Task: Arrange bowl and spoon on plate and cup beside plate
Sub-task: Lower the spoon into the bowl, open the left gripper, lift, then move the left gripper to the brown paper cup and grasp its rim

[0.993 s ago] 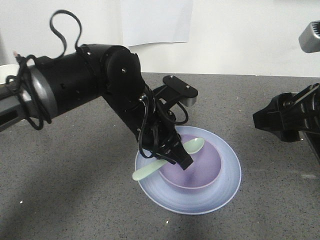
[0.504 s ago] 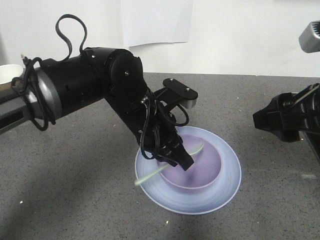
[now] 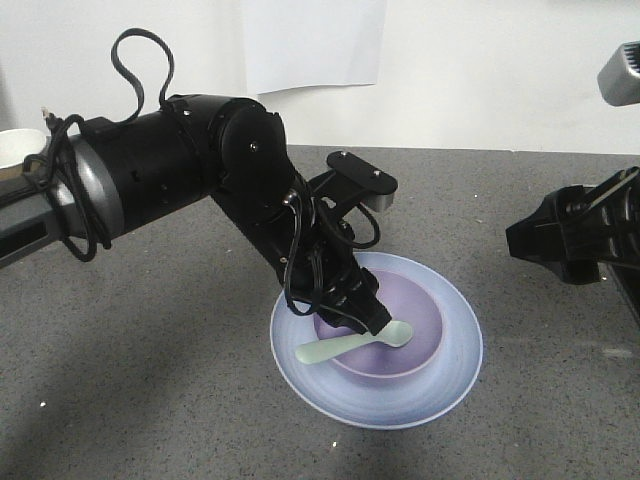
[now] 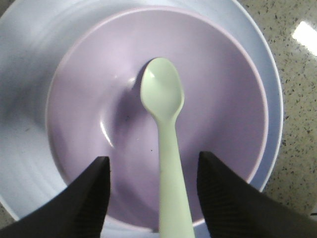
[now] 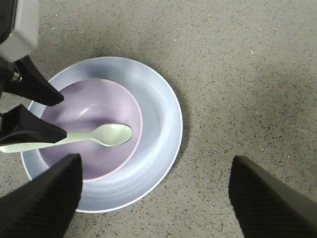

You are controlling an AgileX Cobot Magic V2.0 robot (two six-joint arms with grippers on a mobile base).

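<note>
The cup should go beside the pale blue plate (image 3: 452,362). My left gripper needs to grip the cup by its white rim (image 3: 22,146) next for that.
The pale blue plate (image 3: 452,362) (image 5: 159,113) lies on the grey table with the lavender bowl (image 3: 418,318) (image 4: 89,99) (image 5: 84,110) on it. The mint-green spoon (image 3: 355,345) (image 4: 166,129) (image 5: 94,136) rests in the bowl, its handle sticking out over the rim. My left gripper (image 3: 375,325) (image 4: 152,156) hovers open just above the handle, with a gap between each finger and the spoon. My right gripper (image 5: 154,159) (image 3: 530,240) hangs open over the table to the right of the plate. The cup (image 3: 20,148) shows only its white rim at the far left, behind the left arm.
A white wall with a paper sheet (image 3: 312,45) stands behind the table. The left arm (image 3: 170,170) and its cables reach across the left half of the table towards the plate.
The left gripper held the spoon tilted across the bowl a second ago. The jaws have opened since, and the spoon has dropped to rest in the bowl. The right arm has not moved.
</note>
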